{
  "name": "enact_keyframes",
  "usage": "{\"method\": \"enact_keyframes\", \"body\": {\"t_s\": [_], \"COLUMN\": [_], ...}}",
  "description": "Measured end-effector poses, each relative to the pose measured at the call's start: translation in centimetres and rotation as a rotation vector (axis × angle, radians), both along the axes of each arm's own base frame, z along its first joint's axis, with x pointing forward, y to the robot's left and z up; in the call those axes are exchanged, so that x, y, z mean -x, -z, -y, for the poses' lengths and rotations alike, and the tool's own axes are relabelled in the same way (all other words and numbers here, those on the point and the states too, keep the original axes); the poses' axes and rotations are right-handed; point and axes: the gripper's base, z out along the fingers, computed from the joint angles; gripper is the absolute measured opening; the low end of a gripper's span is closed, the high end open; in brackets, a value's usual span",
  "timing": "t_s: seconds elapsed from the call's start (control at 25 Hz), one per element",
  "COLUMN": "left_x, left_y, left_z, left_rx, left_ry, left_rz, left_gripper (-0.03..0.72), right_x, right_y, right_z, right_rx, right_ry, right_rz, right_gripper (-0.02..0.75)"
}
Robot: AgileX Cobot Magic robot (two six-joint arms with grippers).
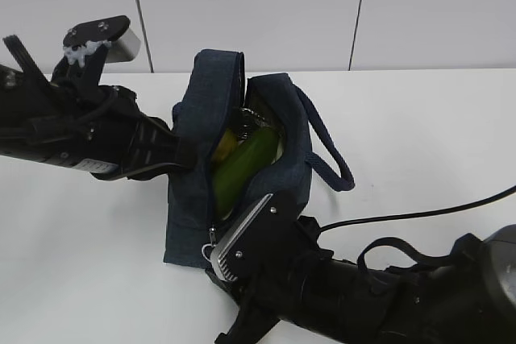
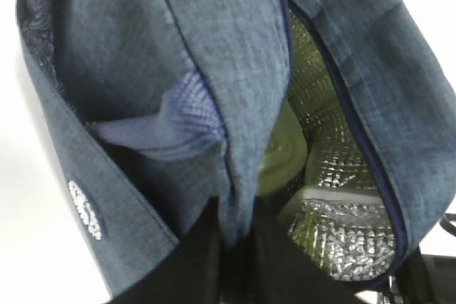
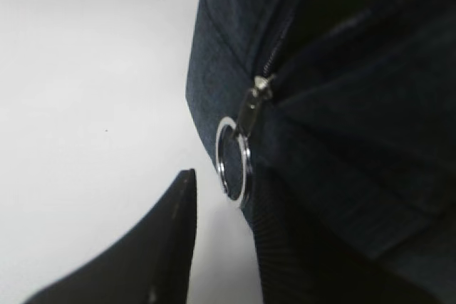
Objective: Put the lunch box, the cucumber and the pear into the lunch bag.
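I will next use my right gripper to grab the silver ring pull by its round loop [image 3: 246, 170]. The loop hangs free, while cloth is tight around the zipper slider [image 3: 262, 87].
The dark navy lunch bag [image 1: 201, 102] stands open in the middle of the table. The green cucumber [image 1: 242, 167] lies inside it, with the yellow pear [image 1: 225, 145] beside it. In the left wrist view the cucumber [image 2: 281, 154] rests against the silvery lining, and a pale rim below it looks like the lunch box [image 2: 335, 195]. My left gripper [image 2: 239, 229] is shut on the bag's left opening edge [image 1: 184, 153]. My right gripper [image 3: 224, 208] is open at the bag's near end, with the silver ring pull [image 3: 234, 156] just beyond its fingertips, close to the right finger [image 3: 299, 247].
The bag's looped strap handle [image 1: 330, 163] hangs out to the right on the white table [image 1: 419, 134]. A black cable [image 1: 419, 213] runs across the table to my right arm. A white wall stands behind.
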Motion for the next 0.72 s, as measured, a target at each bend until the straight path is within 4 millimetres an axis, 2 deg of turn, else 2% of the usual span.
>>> {"method": "enact_keyframes", "body": {"t_s": [0.52, 0.72], "left_x": [0.00, 0.00], "left_y": [0.00, 0.00], "left_z": [0.00, 0.00], "left_rx": [0.000, 0.000], "left_ry": [0.000, 0.000], "left_rz": [0.000, 0.000], "left_gripper": [0.003, 0.003], "right_x": [0.00, 0.00], "right_y": [0.03, 0.07], "right_z": [0.00, 0.00], "right_rx": [0.001, 0.002], "right_ry": [0.000, 0.000], "right_rz": [0.000, -0.001], "right_gripper": [0.007, 0.000]}}
